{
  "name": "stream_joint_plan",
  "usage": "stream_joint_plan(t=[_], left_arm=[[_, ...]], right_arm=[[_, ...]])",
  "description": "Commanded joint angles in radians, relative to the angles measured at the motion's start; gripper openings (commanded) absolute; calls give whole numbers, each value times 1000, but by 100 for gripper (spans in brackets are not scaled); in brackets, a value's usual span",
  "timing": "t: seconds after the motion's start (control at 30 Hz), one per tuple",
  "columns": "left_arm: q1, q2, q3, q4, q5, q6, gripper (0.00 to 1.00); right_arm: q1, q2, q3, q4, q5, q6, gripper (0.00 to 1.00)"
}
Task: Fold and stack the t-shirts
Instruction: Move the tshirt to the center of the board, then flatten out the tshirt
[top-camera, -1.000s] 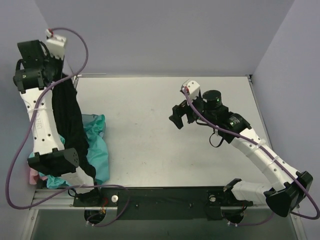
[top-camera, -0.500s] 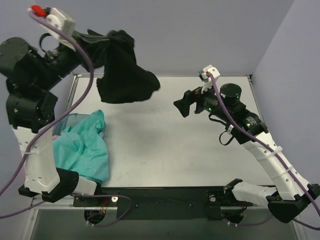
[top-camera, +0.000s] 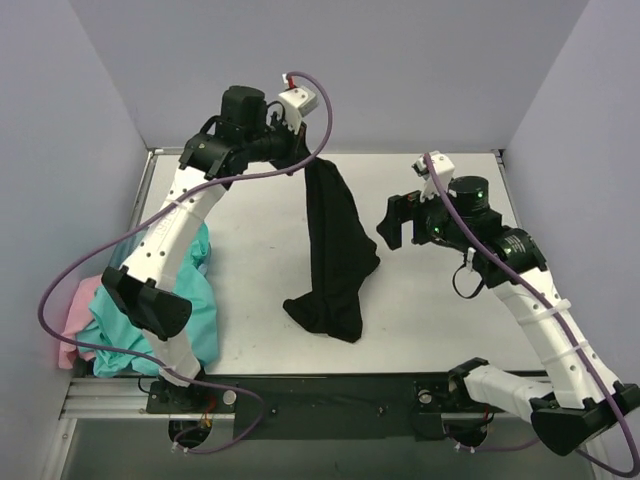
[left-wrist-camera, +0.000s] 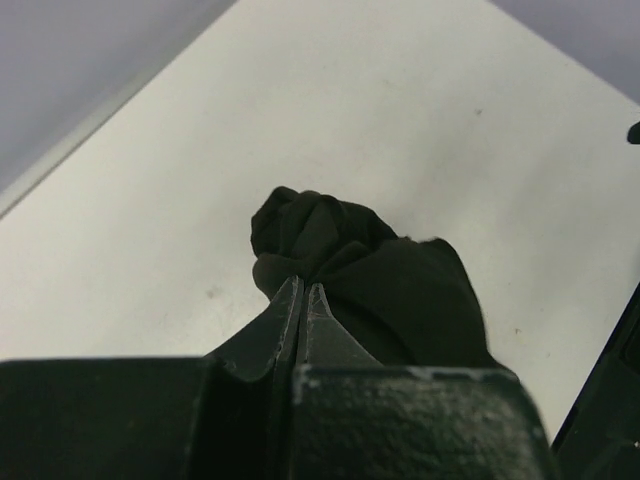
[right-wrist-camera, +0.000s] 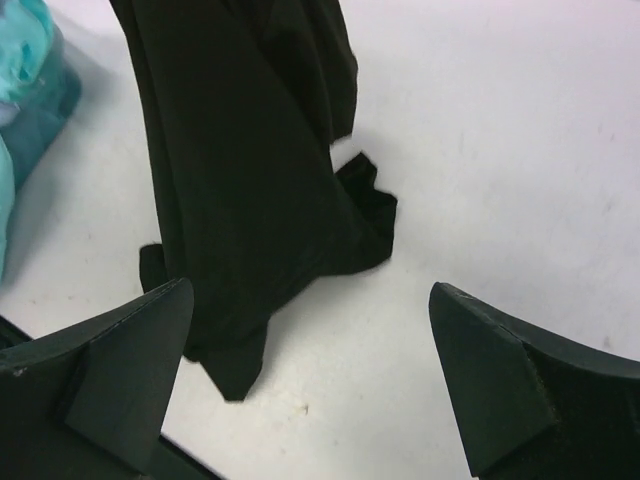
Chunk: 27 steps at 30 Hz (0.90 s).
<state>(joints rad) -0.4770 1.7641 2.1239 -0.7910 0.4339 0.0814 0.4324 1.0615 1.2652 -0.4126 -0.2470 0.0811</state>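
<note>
My right gripper next grabs the black t-shirt (top-camera: 335, 255) by the side edge jutting out near its lower end, to spread the t-shirt for folding.
My left gripper (top-camera: 305, 160) is shut on the top of the black t-shirt (top-camera: 335, 255), which hangs down over the middle of the table with its lower end resting on the surface. In the left wrist view the fingers (left-wrist-camera: 303, 300) pinch the bunched black cloth (left-wrist-camera: 400, 290). My right gripper (top-camera: 395, 222) is open and empty, held above the table just right of the hanging shirt, which shows in its view (right-wrist-camera: 240, 160). Teal t-shirts (top-camera: 190, 290) lie heaped at the left with a pink one (top-camera: 75, 310) beside them.
The translucent teal bin rim (right-wrist-camera: 45, 100) shows at the left edge of the right wrist view. The table (top-camera: 450, 330) has raised edges at the back and the sides. The left arm reaches across the left half of the table.
My left arm has swung the black t-shirt from the left side over to the middle of the table, where it now hangs straight down. My right gripper has shifted slightly right.
</note>
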Motion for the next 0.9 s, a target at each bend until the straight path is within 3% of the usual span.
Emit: stream_joint_plan(t=[0.0, 0.1, 0.23, 0.3, 0.5, 0.67, 0.7, 0.73, 0.8, 0.87], left_arm=[[32, -5, -45, 75, -18, 23, 0], [47, 20, -94, 95, -14, 9, 0], [52, 38, -122, 98, 9, -22, 0], [54, 38, -131, 99, 20, -35, 0], [103, 32, -147, 105, 6, -75, 0], [139, 21, -166, 105, 12, -75, 0], [144, 15, -168, 105, 14, -75, 0], [152, 8, -174, 105, 14, -75, 0], [169, -6, -174, 98, 14, -104, 0], [201, -23, -156, 73, 11, -104, 0]], right_arm=[[3, 64, -39, -173, 34, 8, 98], [9, 104, -130, -157, 25, 89, 96], [52, 218, -271, 105, -154, 215, 97], [81, 308, -265, 199, -207, 247, 97], [179, 615, -107, 103, -173, 168, 88], [243, 681, -102, 90, -154, 89, 79], [244, 698, -101, 98, -150, 86, 65], [243, 709, -86, 80, -143, 91, 37], [232, 729, -34, 16, -162, 92, 1], [230, 703, 15, -35, -192, 94, 0]])
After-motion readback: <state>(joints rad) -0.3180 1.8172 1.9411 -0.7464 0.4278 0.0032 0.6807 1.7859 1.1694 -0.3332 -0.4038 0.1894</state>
